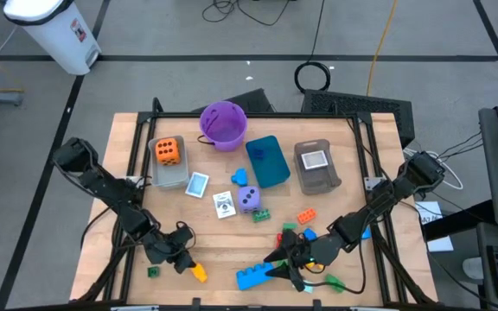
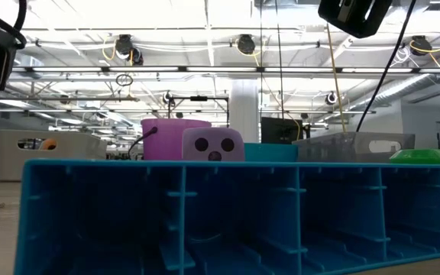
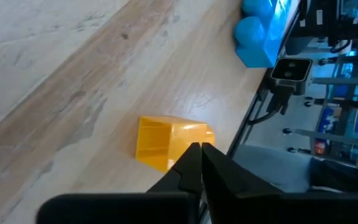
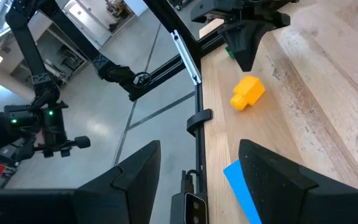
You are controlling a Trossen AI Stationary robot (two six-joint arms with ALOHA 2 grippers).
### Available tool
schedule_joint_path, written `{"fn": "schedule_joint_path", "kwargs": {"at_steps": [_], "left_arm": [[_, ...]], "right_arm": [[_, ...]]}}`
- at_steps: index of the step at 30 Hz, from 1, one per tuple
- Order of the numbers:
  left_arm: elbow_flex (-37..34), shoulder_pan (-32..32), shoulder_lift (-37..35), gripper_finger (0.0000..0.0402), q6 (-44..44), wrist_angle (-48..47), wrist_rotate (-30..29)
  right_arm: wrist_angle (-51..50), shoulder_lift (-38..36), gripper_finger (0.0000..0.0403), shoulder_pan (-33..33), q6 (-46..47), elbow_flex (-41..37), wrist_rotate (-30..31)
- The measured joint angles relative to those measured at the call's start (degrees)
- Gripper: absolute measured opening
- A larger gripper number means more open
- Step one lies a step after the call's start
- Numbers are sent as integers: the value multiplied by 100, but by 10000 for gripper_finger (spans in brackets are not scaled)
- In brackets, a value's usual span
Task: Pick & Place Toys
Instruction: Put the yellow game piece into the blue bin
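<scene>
My left gripper's fingers are closed short of the yellow brick. I will open them again next, then lower them and close on its hollow end [image 3: 153, 142].
My left gripper [image 1: 182, 257] is shut, its tips [image 3: 201, 148] just short of a yellow brick [image 3: 166, 142] that lies on the table near the front edge; the brick also shows in the high view [image 1: 199, 273]. The right wrist view shows a gap between the left gripper [image 4: 244, 62] and the brick [image 4: 248, 93]. My right gripper [image 1: 285, 262] is open [image 4: 197, 180] at the right end of a long blue brick [image 1: 253, 276], whose corner [image 4: 238, 183] shows between the fingers. The blue brick's hollow underside [image 2: 228, 214] fills the low view.
Farther back stand a purple bucket [image 1: 224, 122], a clear bin holding an orange die [image 1: 168, 151], a teal bin [image 1: 267, 160] and a grey bin [image 1: 316, 166]. A purple die [image 1: 248, 199], two cards [image 1: 197, 184], and small bricks [image 1: 306, 216] lie mid-table. A green brick [image 1: 154, 272] lies at front left.
</scene>
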Motion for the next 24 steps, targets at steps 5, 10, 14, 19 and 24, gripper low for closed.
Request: {"fn": "schedule_joint_path", "kwargs": {"at_steps": [5, 10, 14, 19, 24], "left_arm": [[0, 20, -1, 58, 0, -48, 0], [0, 140, -2, 99, 30, -116, 0], [0, 238, -2, 138, 227, -120, 42], [0, 378, -2, 178, 421, -198, 517], [0, 475, -2, 194, 662, -201, 761]], "right_arm": [[0, 0, 210, 0, 2, 0, -1], [0, 0, 210, 0, 106, 0, 0], [2, 0, 210, 0, 151, 0, 0], [2, 0, 210, 0, 153, 0, 0], [2, 0, 210, 0, 174, 0, 0]]}}
